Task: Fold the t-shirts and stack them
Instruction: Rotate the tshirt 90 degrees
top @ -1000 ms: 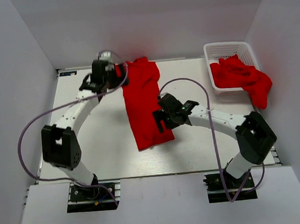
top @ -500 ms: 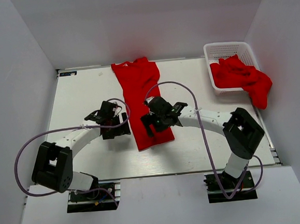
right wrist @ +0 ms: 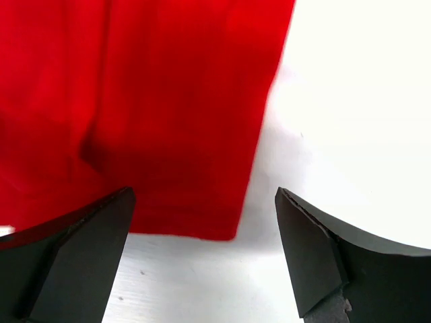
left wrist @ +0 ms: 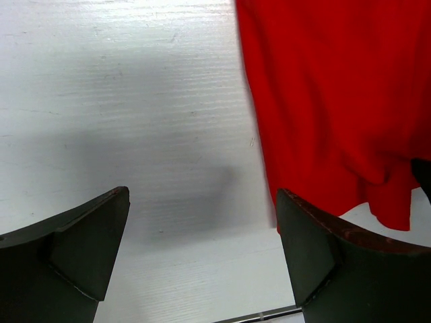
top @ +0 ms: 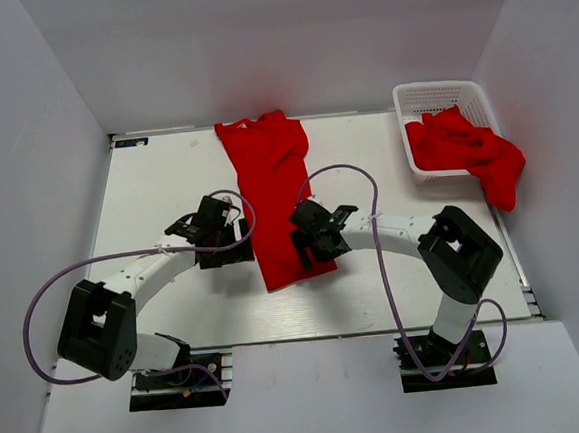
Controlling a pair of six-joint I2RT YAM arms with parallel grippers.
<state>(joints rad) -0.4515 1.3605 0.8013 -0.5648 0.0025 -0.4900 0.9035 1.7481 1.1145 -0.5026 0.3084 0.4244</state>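
I should next grab the folded red t-shirt's near corner (top: 330, 266) (right wrist: 224, 226) with my right gripper to fold it over, and I will leave the other corner to my left gripper.
One red t-shirt (top: 273, 193) lies on the table folded into a long narrow strip, running from the far edge toward me. My left gripper (top: 232, 249) is open and empty, low over bare table just left of the strip's near end; the left wrist view shows the cloth (left wrist: 330, 101) up and to the right of its fingers (left wrist: 316, 256). My right gripper (top: 312, 247) is open and empty over the strip's near right corner; the right wrist view shows that corner (right wrist: 222, 225) between its fingers (right wrist: 310, 249). More red shirts (top: 465, 148) fill the basket.
A white lattice basket (top: 438, 92) stands at the far right corner, with red cloth spilling over its right side toward the table edge. Grey walls close in the table on three sides. Cables loop off both arms.
My left arm moved away from the shirt's far end, which now lies flat, and swung back to the near left of the strip. My right gripper edged toward the near right corner.
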